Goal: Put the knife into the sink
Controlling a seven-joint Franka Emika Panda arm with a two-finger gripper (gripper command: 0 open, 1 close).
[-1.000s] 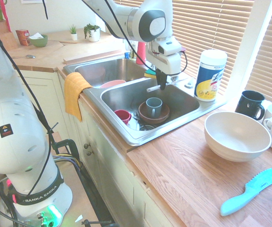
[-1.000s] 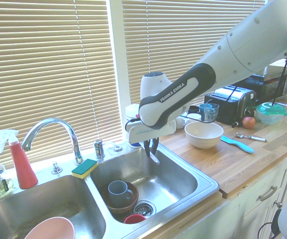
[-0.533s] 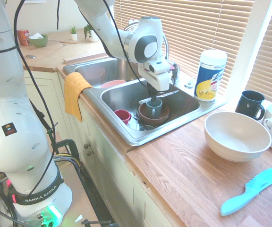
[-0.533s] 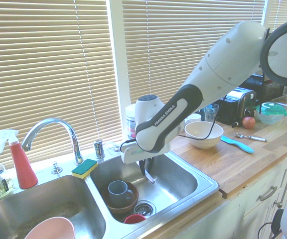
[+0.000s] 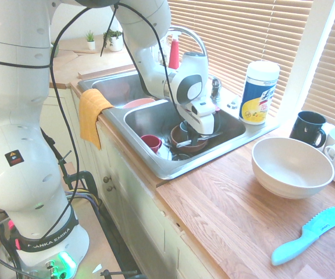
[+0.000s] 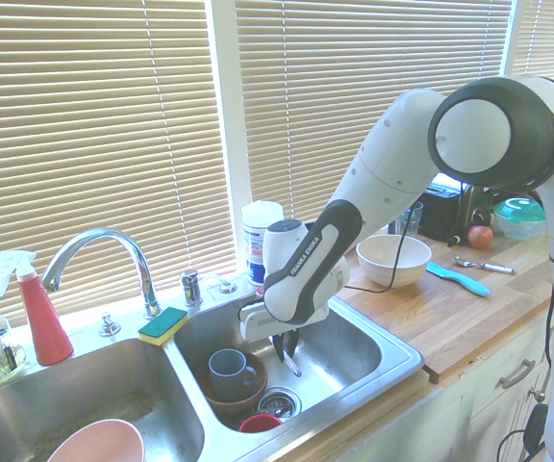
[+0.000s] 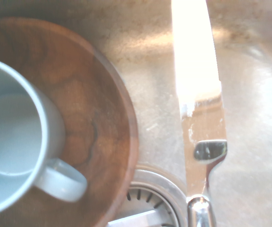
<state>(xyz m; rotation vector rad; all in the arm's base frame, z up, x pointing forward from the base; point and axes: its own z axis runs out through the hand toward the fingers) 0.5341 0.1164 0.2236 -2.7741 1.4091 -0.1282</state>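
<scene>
The knife blade (image 7: 197,85) hangs above the bottom of the steel basin beside the drain, so my gripper should keep holding the knife until I bring it down.
My gripper (image 5: 192,138) is low inside the right basin of the steel sink (image 5: 173,168), shut on the knife (image 5: 201,139), which sticks out roughly level on both sides of the fingers. From the other side, the gripper (image 6: 287,350) hangs just above the basin floor with the knife (image 6: 290,365) held roughly level, one end towards the camera. In the wrist view the shiny knife blade (image 7: 197,85) stretches over the steel floor, beside a brown wooden bowl (image 7: 98,118) holding a grey mug (image 7: 13,137), with the drain (image 7: 150,201) close by.
A red cup (image 5: 151,142) sits in the same basin, and a pink bowl (image 5: 137,103) in the other. A yellow cloth (image 5: 92,113) hangs over the sink's rim. The counter holds a white bowl (image 5: 291,167), a teal plastic knife (image 5: 310,234) and a wipes canister (image 5: 259,92).
The arm has come down from above the sink's back rim into the right basin, carrying the knife lower and closer to the mug and wooden bowl.
</scene>
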